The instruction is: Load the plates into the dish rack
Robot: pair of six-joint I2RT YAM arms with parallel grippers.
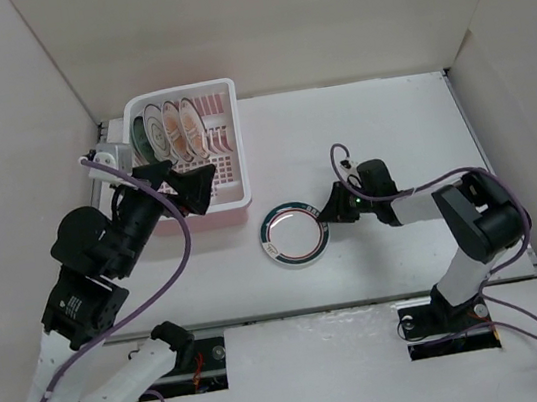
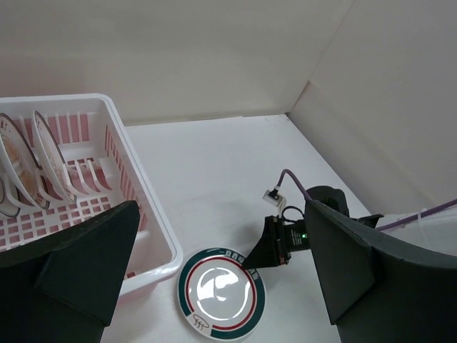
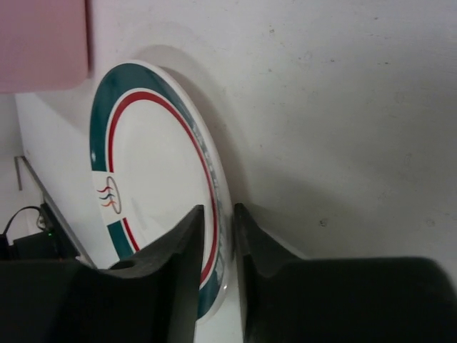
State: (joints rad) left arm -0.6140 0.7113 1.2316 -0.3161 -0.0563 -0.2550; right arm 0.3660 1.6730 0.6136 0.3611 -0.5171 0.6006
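The green-rimmed plate should be loaded upright into the rack, so my left gripper needs to grab it next by the rim opposite my right gripper.
The pink dish rack with a white rim stands at the back left and holds several plates upright: a dark green one, a ringed one and two orange sunburst ones. The green-rimmed plate lies on the table to the right of the rack. My right gripper is shut on its right rim; in the right wrist view the fingers pinch the rim of the plate. My left gripper is open and empty above the rack's front right corner. The left wrist view shows the plate and the rack.
White walls enclose the table on the left, back and right. The rack's right part, beyond the standing plates, has free tines. A purple cable runs along the right arm.
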